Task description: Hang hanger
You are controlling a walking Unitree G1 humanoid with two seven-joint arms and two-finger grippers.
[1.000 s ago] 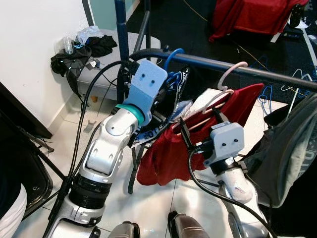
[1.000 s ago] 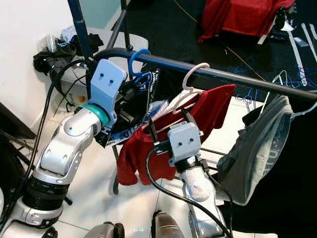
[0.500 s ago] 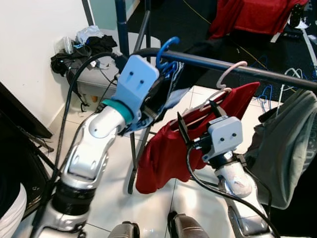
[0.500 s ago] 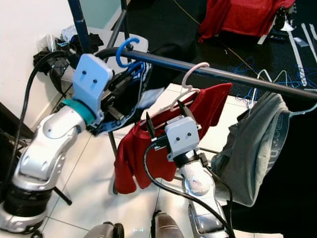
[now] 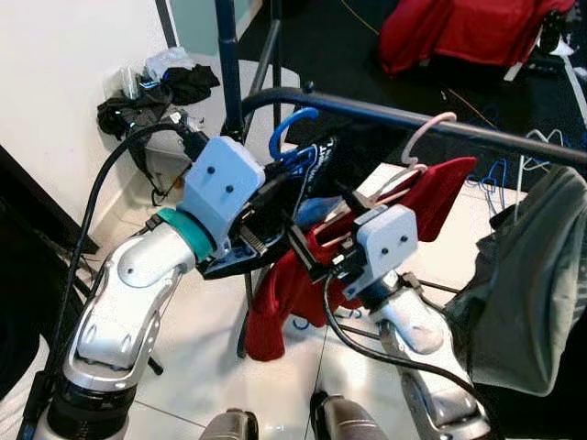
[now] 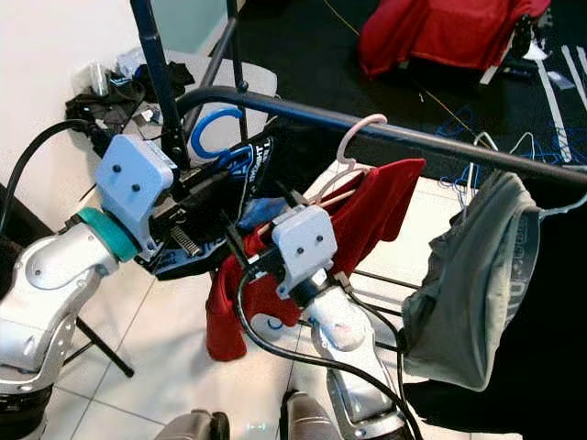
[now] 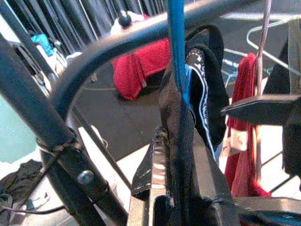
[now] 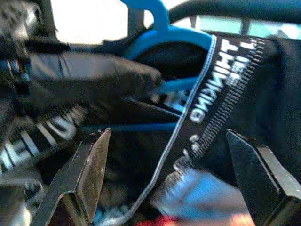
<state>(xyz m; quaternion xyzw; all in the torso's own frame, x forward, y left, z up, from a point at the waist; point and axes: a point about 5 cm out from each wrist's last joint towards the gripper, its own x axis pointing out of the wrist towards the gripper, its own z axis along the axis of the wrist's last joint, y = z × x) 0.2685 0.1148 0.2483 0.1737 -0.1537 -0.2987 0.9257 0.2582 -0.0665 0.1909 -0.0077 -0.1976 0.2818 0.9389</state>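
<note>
I should next grab the black garment with my right gripper by its lettered waistband edge [image 5: 314, 167], since that edge stands up while the garment's cloth sags slack.
A blue hanger [image 5: 287, 129] carries a black garment with white lettering [image 6: 260, 161]. My left gripper [image 5: 275, 192] is shut on the hanger's shoulder through the black garment, seen close in the left wrist view below the blue hook [image 7: 176, 52]. Its hook sits just in front of and below the dark clothes rail [image 5: 385, 114], not over it. My right gripper [image 5: 316, 213] is open and points at the black garment [image 8: 221, 94] from the right, with nothing between its fingers [image 8: 87, 174]. A pale pink hanger [image 5: 424, 139] with a red garment [image 5: 438, 191] hangs on the rail.
A grey garment [image 5: 532, 266] hangs at the rail's right end. The rack's upright blue pole [image 5: 227, 64] stands at the left. A grey stool with dark clothes [image 5: 147, 101] is by the white wall. Red cloth [image 5: 459, 32] and loose hangers [image 5: 550, 137] lie on the dark floor behind.
My left arm has brought the blue hanger up and left, so its hook is off the top of the rail. The right gripper has swung left toward the black garment.
</note>
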